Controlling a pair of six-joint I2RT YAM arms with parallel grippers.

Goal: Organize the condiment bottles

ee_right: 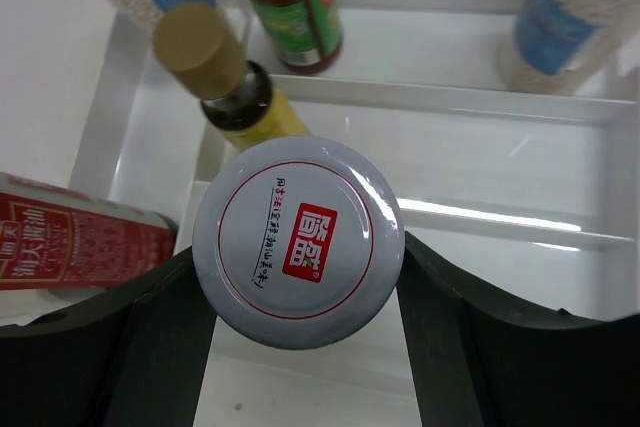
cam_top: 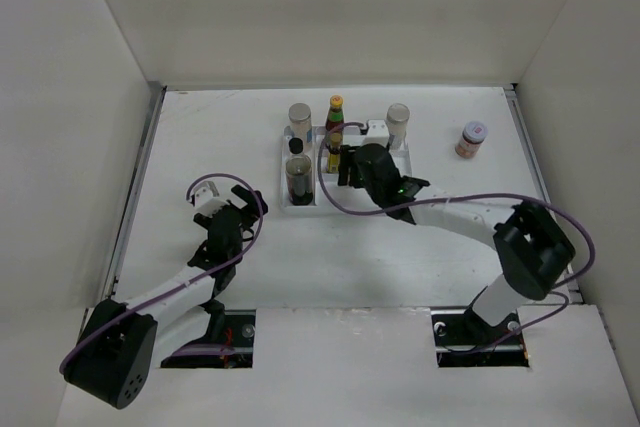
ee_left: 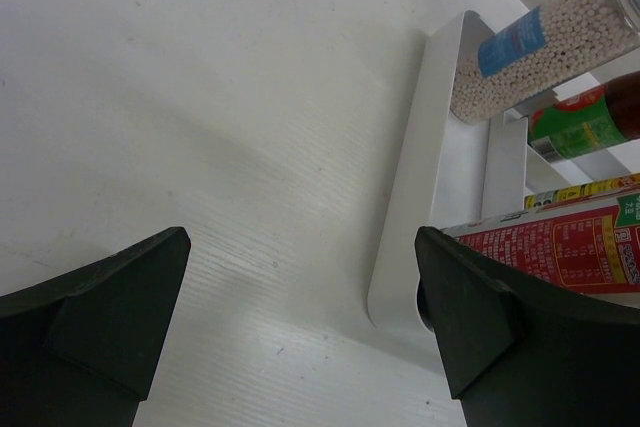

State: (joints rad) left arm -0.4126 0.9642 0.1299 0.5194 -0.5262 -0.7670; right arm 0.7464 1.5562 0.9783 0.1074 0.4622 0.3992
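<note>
The robot's right gripper needs to keep holding the jar until it is lower, because the jar would fall from high above the tray, short of the side of the red-labelled bottle.
My right gripper (cam_top: pixel 346 166) hangs over the white divided tray (cam_top: pixel 283 195) and is shut on a jar with a grey-white lid and red logo (ee_right: pixel 298 242), one finger on each side of it. In the tray stand a red sauce bottle with a yellow cap (cam_top: pixel 335 111), a yellow bottle with a tan cap (ee_right: pixel 225 77), a dark red-labelled bottle (cam_top: pixel 298 176) and two white-capped bead jars (cam_top: pixel 299 119) (cam_top: pixel 398 123). A pink-lidded jar (cam_top: pixel 471 138) stands alone to the tray's right. My left gripper (cam_top: pixel 216 201) is open and empty, left of the tray.
In the left wrist view the tray's near corner (ee_left: pixel 395 287) lies just ahead of my open left gripper (ee_left: pixel 300 317), with the red-labelled bottle (ee_left: pixel 560 247) behind the right finger. White walls enclose the table on three sides.
</note>
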